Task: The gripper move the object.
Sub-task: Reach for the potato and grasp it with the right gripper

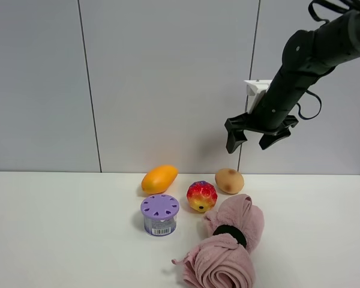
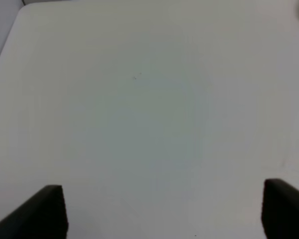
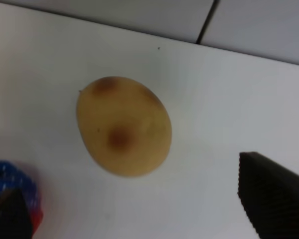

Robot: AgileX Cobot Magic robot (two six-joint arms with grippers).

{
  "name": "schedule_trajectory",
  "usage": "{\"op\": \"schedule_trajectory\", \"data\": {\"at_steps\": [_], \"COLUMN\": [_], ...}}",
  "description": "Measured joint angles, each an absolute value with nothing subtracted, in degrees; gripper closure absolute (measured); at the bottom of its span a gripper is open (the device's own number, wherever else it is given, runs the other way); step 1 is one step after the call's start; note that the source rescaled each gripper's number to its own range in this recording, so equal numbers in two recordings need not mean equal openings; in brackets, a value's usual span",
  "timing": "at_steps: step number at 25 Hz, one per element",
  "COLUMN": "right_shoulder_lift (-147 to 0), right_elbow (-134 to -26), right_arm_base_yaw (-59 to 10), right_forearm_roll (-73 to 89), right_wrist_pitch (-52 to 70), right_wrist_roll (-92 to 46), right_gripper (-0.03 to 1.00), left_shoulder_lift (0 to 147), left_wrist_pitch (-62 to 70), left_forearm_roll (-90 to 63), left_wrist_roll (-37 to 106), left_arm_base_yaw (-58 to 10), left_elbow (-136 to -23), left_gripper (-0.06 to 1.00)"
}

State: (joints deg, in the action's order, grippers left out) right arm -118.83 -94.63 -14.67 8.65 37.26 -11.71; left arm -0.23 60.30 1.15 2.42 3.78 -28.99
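The robot's right hand should next grab the tan potato-like lump by its middle reddish-brown blotch (image 1: 229, 182) (image 3: 120, 138). Then it can move the lump across the white table.
The object, a tan potato-like lump (image 1: 229, 180) with reddish-brown blotches, lies on the white table (image 1: 60, 228) near the back wall. My right gripper (image 1: 250, 143) hangs open in the air above it, a little to its right, holding nothing. In the right wrist view the lump (image 3: 123, 127) lies below and between the spread fingers of the right gripper (image 3: 134, 209), apart from both. My left gripper (image 2: 164, 209) is open and empty over bare table; it does not show in the exterior view.
An orange mango (image 1: 159, 179) lies left of the lump. A red-and-yellow bumpy ball (image 1: 201, 196) sits just in front-left of it, also in the right wrist view (image 3: 12, 189). A purple-lidded can (image 1: 159, 214) and a rolled pink towel (image 1: 228, 246) lie nearer the front.
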Motion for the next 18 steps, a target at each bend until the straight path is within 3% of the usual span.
{"op": "schedule_trajectory", "data": {"at_steps": [11, 18], "right_shoulder_lift": [-124.7, -126.7], "right_elbow": [-94.6, -94.6], "right_arm_base_yaw": [-15.5, -15.5], "right_forearm_roll": [5.2, 4.7], "right_wrist_pitch": [31.4, 28.6], "right_wrist_roll": [-9.6, -9.2], "right_gripper": [-0.03, 0.06], "left_shoulder_lift": [-0.2, -0.2], "left_wrist_pitch": [60.3, 60.3], "left_forearm_roll": [1.2, 1.2], "left_wrist_roll": [2.4, 2.4], "left_arm_base_yaw": [3.8, 3.8], "left_elbow": [-29.0, -29.0], "left_gripper": [-0.06, -0.06]}}
